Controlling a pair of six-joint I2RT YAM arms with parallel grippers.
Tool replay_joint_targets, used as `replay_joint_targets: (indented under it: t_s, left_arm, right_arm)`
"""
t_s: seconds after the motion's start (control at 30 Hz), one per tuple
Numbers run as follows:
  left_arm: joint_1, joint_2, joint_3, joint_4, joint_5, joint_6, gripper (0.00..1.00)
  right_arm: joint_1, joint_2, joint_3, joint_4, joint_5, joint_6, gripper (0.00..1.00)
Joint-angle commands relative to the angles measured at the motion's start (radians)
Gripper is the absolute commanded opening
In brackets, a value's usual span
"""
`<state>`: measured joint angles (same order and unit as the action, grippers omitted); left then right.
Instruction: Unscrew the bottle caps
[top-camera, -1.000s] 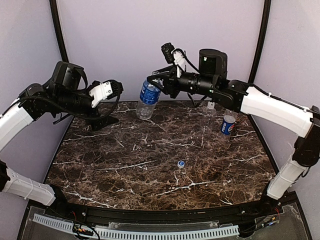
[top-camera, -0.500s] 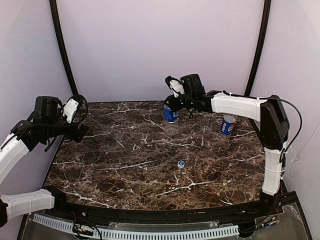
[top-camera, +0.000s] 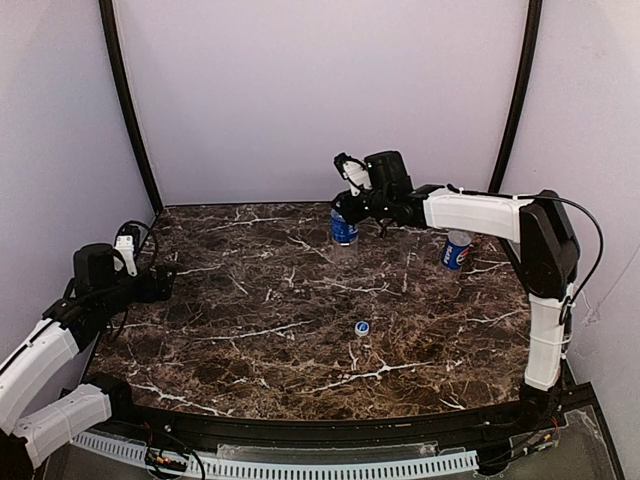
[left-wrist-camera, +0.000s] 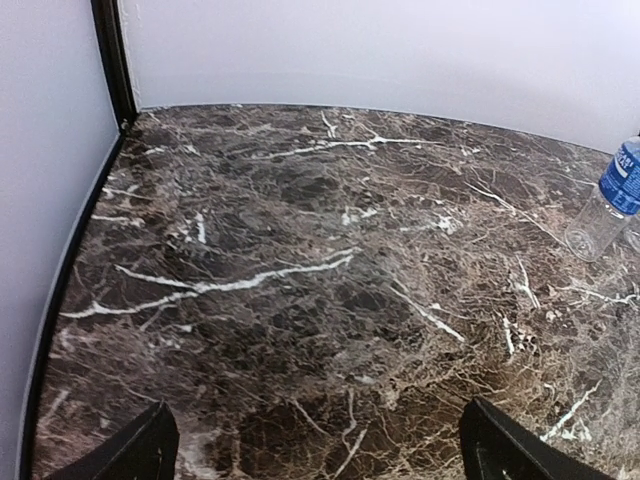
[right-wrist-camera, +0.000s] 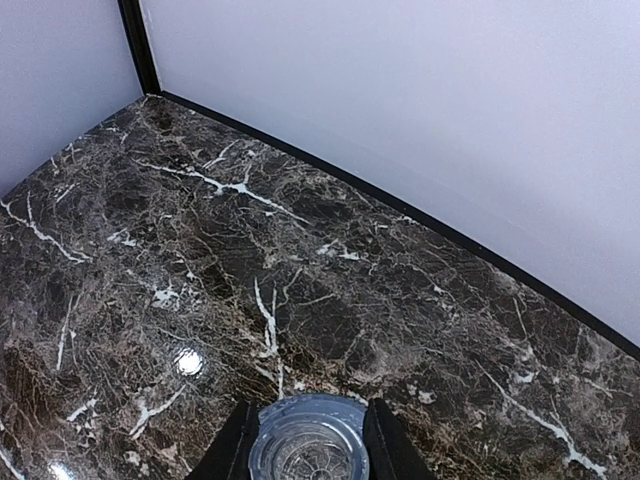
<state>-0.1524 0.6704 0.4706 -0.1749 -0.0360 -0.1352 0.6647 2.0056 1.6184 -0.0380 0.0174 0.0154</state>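
Observation:
My right gripper should open now: the bottom of the clear bottle is on the flat, open table and the Pepsi bottle (top-camera: 456, 251) is well clear, so the clear bottle would stay standing.
My right gripper (top-camera: 352, 205) is shut on a clear bottle with a blue label (top-camera: 343, 229) at the back middle of the table. In the right wrist view the bottle's clear round end (right-wrist-camera: 305, 425) fills the gap between the two black fingers (right-wrist-camera: 236, 448) of that gripper (right-wrist-camera: 310, 456). The left wrist view shows the same bottle (left-wrist-camera: 610, 200) slightly tilted, base low near the tabletop. A Pepsi-labelled bottle (top-camera: 456, 251) stands at the right. One blue cap (top-camera: 362, 327) lies loose mid-table. My left gripper (top-camera: 163, 281) is open and empty at the left edge (left-wrist-camera: 320, 462).
The dark marble tabletop (top-camera: 260, 330) is closed in by a pale back wall and black corner posts (top-camera: 125, 100). The right arm's white link (top-camera: 475, 212) stretches across the back right, just above the Pepsi bottle.
The right arm swung the blue-labelled bottle from high at left of centre down to the back middle. The left arm drew back and sank to the left edge, jaws still open.

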Motion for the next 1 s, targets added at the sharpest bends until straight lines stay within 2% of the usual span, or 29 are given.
replay_joint_targets:
  t_s: [0.0,0.03,0.1,0.23,0.3,0.53,0.57,0.67,0.7,0.83,0.97]
  left_arm:
    - [0.001,-0.031,-0.15,0.3,0.158,-0.108,0.99]
    - [-0.007,-0.033,-0.183,0.333,0.167,-0.107,0.99]
    - [-0.017,-0.046,-0.231,0.381,0.202,-0.082,0.99]
    - [-0.023,-0.073,-0.282,0.415,0.223,-0.069,0.99]
    - [-0.022,-0.073,-0.282,0.418,0.228,-0.062,0.99]
    - [-0.022,-0.085,-0.293,0.425,0.243,-0.066,0.99]
    - [-0.022,-0.088,-0.294,0.425,0.244,-0.068,0.99]
    - [-0.023,-0.092,-0.298,0.43,0.243,-0.071,0.99]
    - [-0.023,-0.094,-0.298,0.431,0.243,-0.071,0.99]
    - [-0.021,-0.103,-0.301,0.434,0.246,-0.07,0.99]
    - [-0.022,-0.115,-0.303,0.435,0.245,-0.068,0.99]
  right_arm:
    - [0.0,0.016,-0.034,0.033,0.027,-0.002,0.0]
    - [-0.001,0.015,-0.039,0.033,0.031,-0.004,0.0]
    - [-0.001,0.012,-0.045,0.033,0.03,-0.004,0.11]
    - [0.0,0.004,-0.05,0.033,0.031,0.004,0.43]
    - [-0.001,-0.003,-0.048,0.034,0.033,0.006,0.54]
    - [0.0,-0.036,-0.023,0.023,0.05,-0.008,0.65]
    - [0.0,-0.041,-0.013,0.013,0.047,-0.02,0.72]
    - [0.0,-0.057,0.031,-0.028,0.052,-0.044,0.84]
    - [0.0,-0.067,0.042,-0.037,0.056,-0.049,0.96]
    - [-0.001,-0.119,0.097,-0.09,0.082,-0.059,0.99]
    - [-0.025,-0.161,0.208,-0.28,0.251,-0.018,0.99]
